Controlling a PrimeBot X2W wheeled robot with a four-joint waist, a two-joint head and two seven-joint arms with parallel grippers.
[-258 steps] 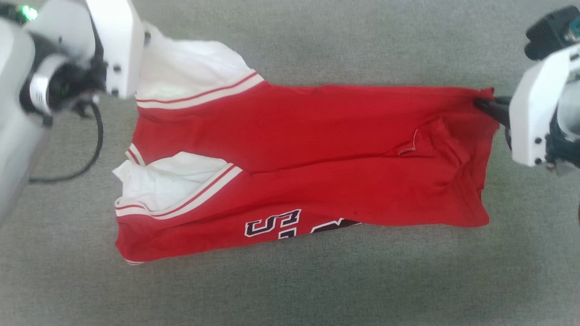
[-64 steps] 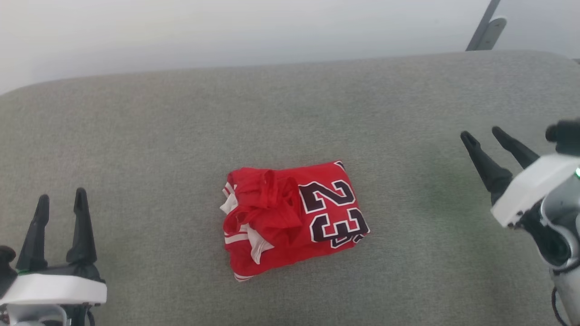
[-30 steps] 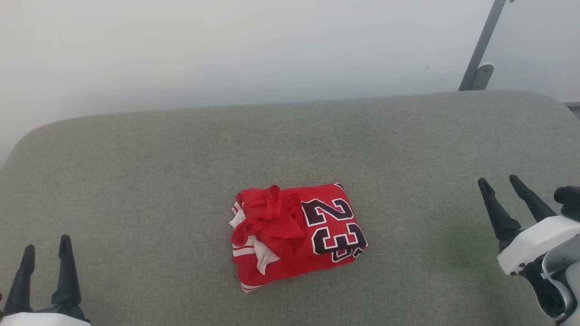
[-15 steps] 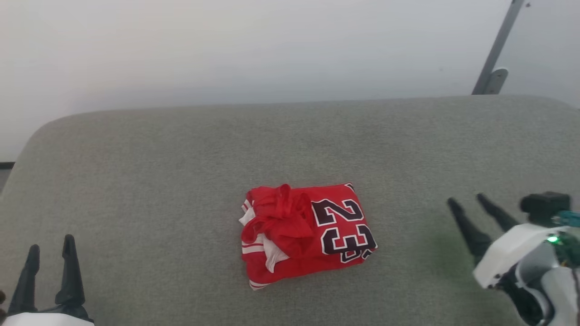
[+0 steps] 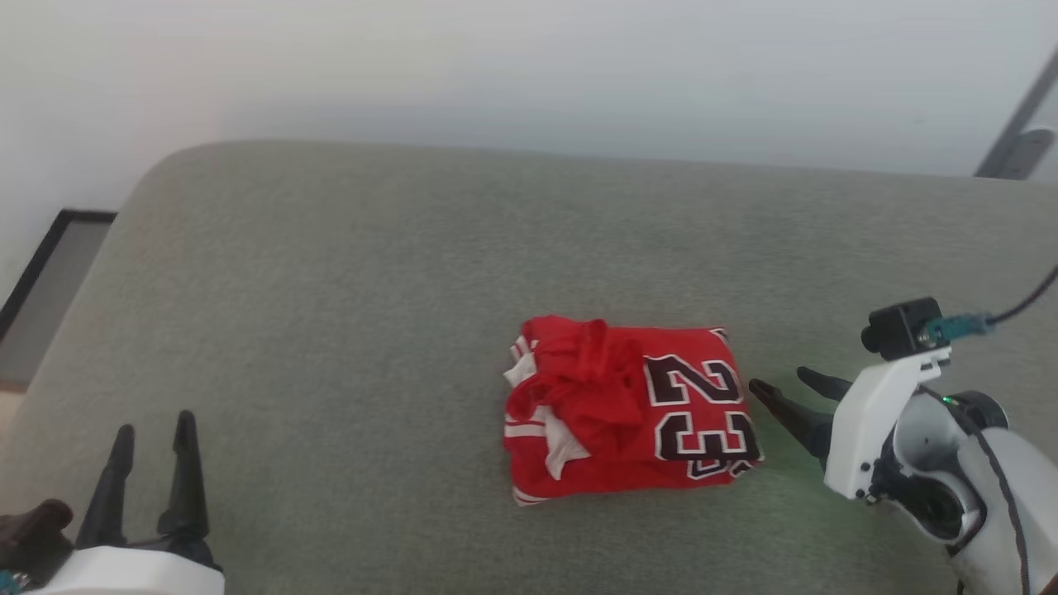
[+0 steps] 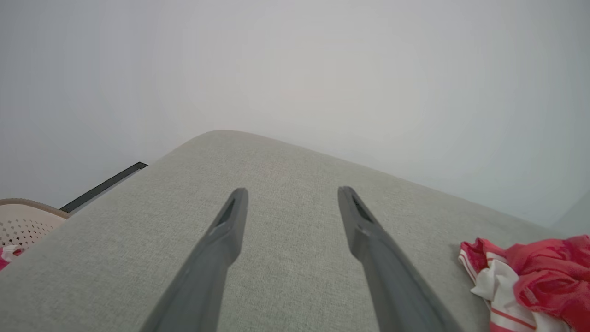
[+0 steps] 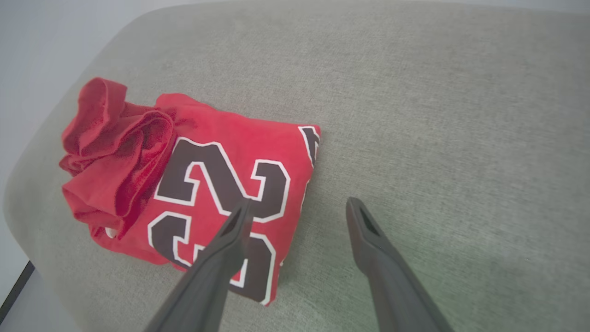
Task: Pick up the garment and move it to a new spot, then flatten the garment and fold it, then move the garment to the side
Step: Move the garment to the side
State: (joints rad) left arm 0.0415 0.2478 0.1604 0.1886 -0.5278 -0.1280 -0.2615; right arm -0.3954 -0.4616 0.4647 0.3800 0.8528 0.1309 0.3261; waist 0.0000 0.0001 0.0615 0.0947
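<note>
My right gripper grabs the garment by its folded edge beside the digits next, where the layers stack neatly, as the garment's other end is a loose crumple [image 5: 587,385].
The garment [image 5: 628,409] lies folded into a compact red bundle on the grey cushion [image 5: 347,314], its black "23" facing up and a crumpled red part with white trim on its left end. My right gripper [image 5: 779,387] hovers open just off the bundle's right edge, fingers pointing toward it. In the right wrist view the garment [image 7: 198,184] lies under and left of the open right gripper [image 7: 297,205]. My left gripper [image 5: 153,430] stands open at the lower left, far from the bundle. The left wrist view shows the left gripper [image 6: 291,193] over bare cushion, with the garment [image 6: 530,281] at the right edge.
The cushion's rounded far edge [image 5: 529,153] meets a pale wall. Floor with a dark frame [image 5: 41,273] shows past the cushion's left end. A perforated pale basket [image 6: 23,223] sits low at the left of the left wrist view. A grey metal post [image 5: 1012,145] stands at the far right.
The head camera has turned left, shifting the whole picture right. My right gripper has swung in toward the garment's right edge, fingers now pointing left. Both grippers stay open; the garment lies unmoved.
</note>
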